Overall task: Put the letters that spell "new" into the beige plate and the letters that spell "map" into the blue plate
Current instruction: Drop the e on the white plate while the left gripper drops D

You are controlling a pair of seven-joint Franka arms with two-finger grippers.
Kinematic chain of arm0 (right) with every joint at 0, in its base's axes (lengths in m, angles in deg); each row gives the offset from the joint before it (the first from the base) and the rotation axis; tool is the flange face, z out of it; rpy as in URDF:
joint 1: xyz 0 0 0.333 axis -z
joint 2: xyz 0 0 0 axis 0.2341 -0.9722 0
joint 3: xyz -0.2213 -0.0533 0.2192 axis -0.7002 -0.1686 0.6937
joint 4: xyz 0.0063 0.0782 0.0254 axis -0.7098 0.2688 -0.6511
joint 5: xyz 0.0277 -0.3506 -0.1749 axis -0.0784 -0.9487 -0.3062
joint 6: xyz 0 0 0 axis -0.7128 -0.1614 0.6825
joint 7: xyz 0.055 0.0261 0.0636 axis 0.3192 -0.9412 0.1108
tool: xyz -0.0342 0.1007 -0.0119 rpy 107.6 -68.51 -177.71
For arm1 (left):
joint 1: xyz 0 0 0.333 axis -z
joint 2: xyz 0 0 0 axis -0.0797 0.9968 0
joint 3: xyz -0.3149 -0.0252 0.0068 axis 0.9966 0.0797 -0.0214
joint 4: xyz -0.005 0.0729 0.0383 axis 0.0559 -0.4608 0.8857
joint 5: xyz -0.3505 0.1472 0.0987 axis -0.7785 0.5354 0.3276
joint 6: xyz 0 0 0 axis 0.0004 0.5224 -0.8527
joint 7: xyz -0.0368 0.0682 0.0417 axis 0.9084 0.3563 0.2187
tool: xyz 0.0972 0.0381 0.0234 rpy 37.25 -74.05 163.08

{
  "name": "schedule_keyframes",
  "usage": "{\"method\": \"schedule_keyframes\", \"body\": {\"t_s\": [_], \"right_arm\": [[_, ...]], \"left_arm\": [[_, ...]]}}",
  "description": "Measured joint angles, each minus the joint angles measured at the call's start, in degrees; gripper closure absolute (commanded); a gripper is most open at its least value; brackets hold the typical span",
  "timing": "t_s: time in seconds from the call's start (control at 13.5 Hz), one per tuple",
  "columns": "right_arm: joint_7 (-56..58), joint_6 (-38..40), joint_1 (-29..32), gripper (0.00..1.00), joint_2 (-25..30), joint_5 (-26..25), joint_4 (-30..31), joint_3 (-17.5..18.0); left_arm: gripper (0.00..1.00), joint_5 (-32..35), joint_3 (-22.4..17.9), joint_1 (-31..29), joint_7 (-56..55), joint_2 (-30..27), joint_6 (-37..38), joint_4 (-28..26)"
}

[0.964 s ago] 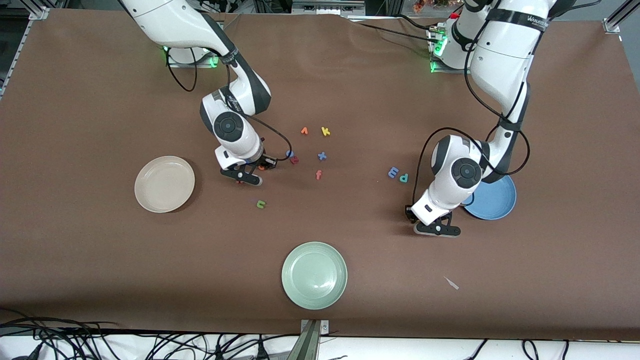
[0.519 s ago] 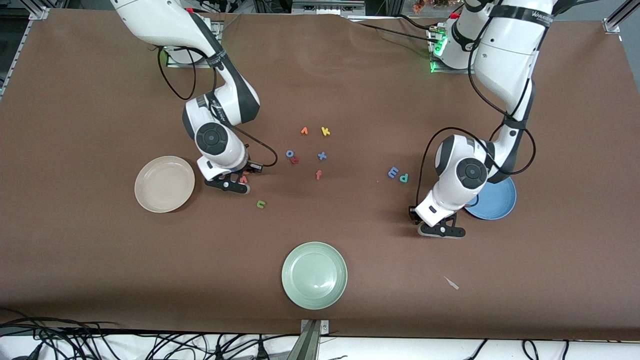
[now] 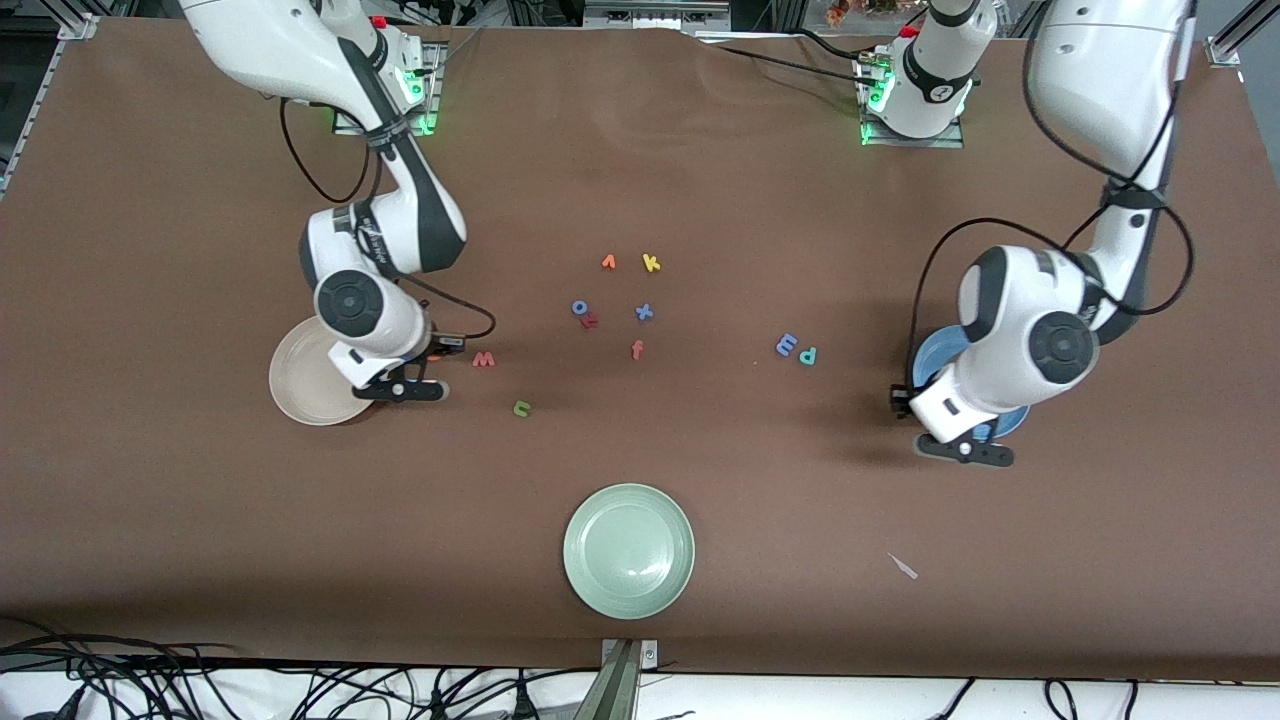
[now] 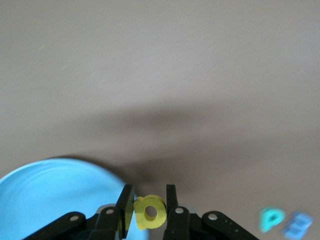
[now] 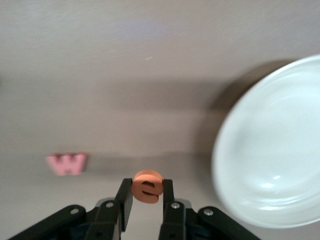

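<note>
The orange "e" hangs over the table beside the beige plate's rim, so the robot should move it inside the plate's rim before its right gripper opens.
My right gripper is shut on the orange "e" and hangs over the edge of the beige plate, which shows beside it in the right wrist view. The salmon "w" lies on the table close by, and the green "n" lies nearer the camera. My left gripper is shut on the yellow "a" at the rim of the blue plate, which is partly hidden under the arm. The periwinkle "m" and teal "p" lie side by side toward the table's middle.
A pale green plate sits near the front edge. Loose letters lie mid-table: orange "v", yellow "k", blue "o", a blue "x" and red-orange "f". A small pale scrap lies toward the left arm's end.
The right arm has carried the "e" from the letter cluster to the beige plate's edge, uncovering the "w". The left arm has moved with the "a" over to the blue plate's rim.
</note>
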Motion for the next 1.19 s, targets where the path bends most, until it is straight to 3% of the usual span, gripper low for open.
{"method": "schedule_keyframes", "body": {"t_s": [0.15, 0.3, 0.52, 0.59, 0.67, 0.74, 0.89, 1.04, 1.19], "right_arm": [[7.89, 0.16, 0.10, 0.83, 0.00, 0.00, 0.01, -3.71], [13.91, 0.25, 0.31, 0.83, -0.02, 0.00, 0.04, -6.52], [16.28, 0.23, 0.78, 0.78, -0.48, -0.01, 0.12, -7.68], [17.42, 0.06, 1.40, 0.47, -0.82, -0.01, 0.16, -7.71], [18.79, -0.30, 2.26, 0.06, -1.25, -0.01, 0.16, -7.73], [19.93, -0.71, 3.27, 0.00, -1.71, 0.03, 0.17, -7.75], [20.48, -1.10, 4.60, 0.00, -2.10, 0.10, 0.17, -7.72], [20.30, -1.11, 4.51, 0.00, -1.99, 1.61, 0.04, -7.39], [19.69, -1.11, 3.89, 0.00, -1.84, 4.28, -0.29, -7.08]], "left_arm": [[0.64, 0.00, -0.04, -3.16, 4.14, -0.77, -0.04, -3.42], [0.44, 0.00, -0.03, -4.47, 5.24, -0.84, -1.01, -6.95], [0.40, 0.00, 0.28, -4.49, 5.31, -0.84, -5.21, -10.96], [0.39, 0.00, 0.39, -4.46, 5.31, -0.89, -5.58, -11.02], [0.38, 0.00, 0.52, -4.38, 5.30, -1.11, -5.79, -10.81], [0.37, 0.00, 0.79, -4.18, 5.29, -1.47, -5.90, -10.37], [0.31, -0.12, 1.91, -2.74, 3.61, -2.02, -5.91, -8.99], [0.16, -2.33, 3.33, 0.54, -2.98, -2.19, -5.90, -8.32], [0.11, -4.62, 3.78, 5.08, -9.37, -2.07, -5.91, -8.36]]}}
